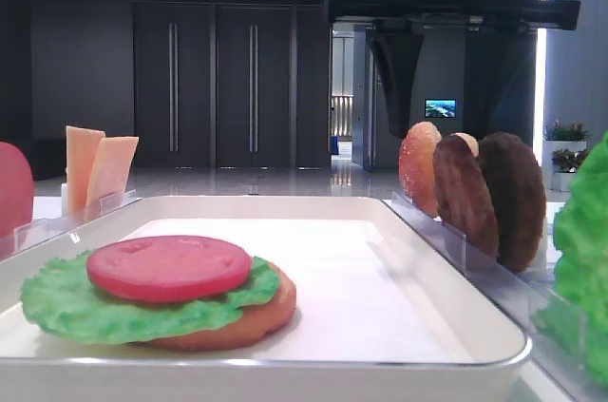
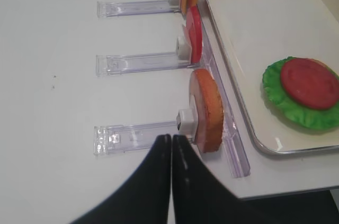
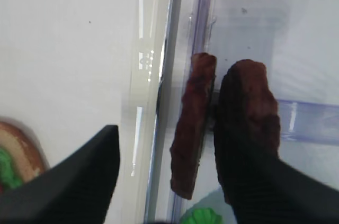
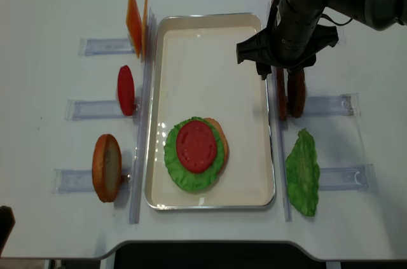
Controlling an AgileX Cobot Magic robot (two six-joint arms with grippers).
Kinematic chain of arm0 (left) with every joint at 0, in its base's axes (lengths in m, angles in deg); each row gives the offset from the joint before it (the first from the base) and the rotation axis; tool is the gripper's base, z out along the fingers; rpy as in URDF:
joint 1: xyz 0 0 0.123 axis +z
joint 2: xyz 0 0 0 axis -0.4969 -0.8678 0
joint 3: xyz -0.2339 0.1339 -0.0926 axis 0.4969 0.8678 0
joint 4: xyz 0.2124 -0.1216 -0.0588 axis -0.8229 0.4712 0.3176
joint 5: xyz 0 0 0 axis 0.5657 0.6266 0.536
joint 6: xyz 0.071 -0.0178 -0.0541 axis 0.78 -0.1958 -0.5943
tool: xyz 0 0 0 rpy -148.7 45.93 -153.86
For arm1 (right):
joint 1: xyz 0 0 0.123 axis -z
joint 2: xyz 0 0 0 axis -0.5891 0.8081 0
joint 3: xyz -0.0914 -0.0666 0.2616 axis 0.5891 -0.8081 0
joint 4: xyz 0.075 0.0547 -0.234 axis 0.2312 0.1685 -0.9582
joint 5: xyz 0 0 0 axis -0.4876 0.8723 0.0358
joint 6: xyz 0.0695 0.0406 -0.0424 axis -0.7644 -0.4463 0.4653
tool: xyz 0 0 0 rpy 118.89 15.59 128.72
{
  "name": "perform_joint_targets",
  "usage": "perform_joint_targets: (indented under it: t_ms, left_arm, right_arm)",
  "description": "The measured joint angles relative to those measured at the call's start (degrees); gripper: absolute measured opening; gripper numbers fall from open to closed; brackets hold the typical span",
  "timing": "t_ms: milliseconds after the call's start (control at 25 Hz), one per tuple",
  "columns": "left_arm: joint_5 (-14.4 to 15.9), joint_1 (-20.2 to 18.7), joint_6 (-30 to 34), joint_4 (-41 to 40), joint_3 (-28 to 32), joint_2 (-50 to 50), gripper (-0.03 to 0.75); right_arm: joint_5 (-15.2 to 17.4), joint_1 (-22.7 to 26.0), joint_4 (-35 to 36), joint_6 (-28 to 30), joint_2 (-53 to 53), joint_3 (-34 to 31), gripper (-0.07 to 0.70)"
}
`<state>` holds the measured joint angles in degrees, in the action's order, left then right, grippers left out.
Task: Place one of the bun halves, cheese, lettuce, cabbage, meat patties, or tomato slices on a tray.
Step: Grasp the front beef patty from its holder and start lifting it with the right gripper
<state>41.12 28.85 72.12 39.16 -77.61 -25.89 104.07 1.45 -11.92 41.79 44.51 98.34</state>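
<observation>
My right gripper should grip the dark brown meat patty next, with its fingers across the patty's two flat sides, because the patty stands on its round edge in the rack.
On the white tray (image 4: 210, 72) lies a bun half (image 4: 220, 137) under a lettuce leaf (image 4: 181, 177) and a tomato slice (image 4: 196, 146). Two dark meat patties (image 4: 296, 94) stand on edge in the clear rack to the tray's right. My right gripper (image 3: 172, 128) hangs open over them. One patty (image 3: 193, 128) stands between its fingers, and the right finger (image 3: 249, 176) covers part of the other patty (image 3: 251, 89). Beside the left racks, my left gripper (image 2: 172, 139) is shut and holds nothing. It points at a bun half (image 2: 206, 110) standing on edge.
The left racks hold cheese slices (image 4: 135, 22), a tomato slice (image 4: 126, 89) and the bun half (image 4: 107, 167). A second lettuce leaf (image 4: 302, 170) lies by the right racks. Clear rack rails (image 4: 331, 105) line both sides of the tray. The right arm (image 4: 289, 34) hangs over the tray's far right corner.
</observation>
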Motion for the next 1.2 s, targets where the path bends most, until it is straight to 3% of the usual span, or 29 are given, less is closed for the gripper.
perform_joint_targets:
  t_ms: [640, 1000, 1200]
  left_arm:
    - [0.00, 0.00, 0.00, 0.00, 0.00, 0.00, -0.001]
    - [0.00, 0.00, 0.00, 0.00, 0.00, 0.00, -0.001]
    - [0.00, 0.00, 0.00, 0.00, 0.00, 0.00, -0.001]
  right_arm:
    - [0.53, 0.00, -1.47, 0.00, 2.97, 0.00, 0.398]
    - [0.51, 0.00, -2.38, 0.00, 2.97, 0.00, 0.255]
    - [1.03, 0.00, -2.70, 0.05, 2.97, 0.00, 0.225]
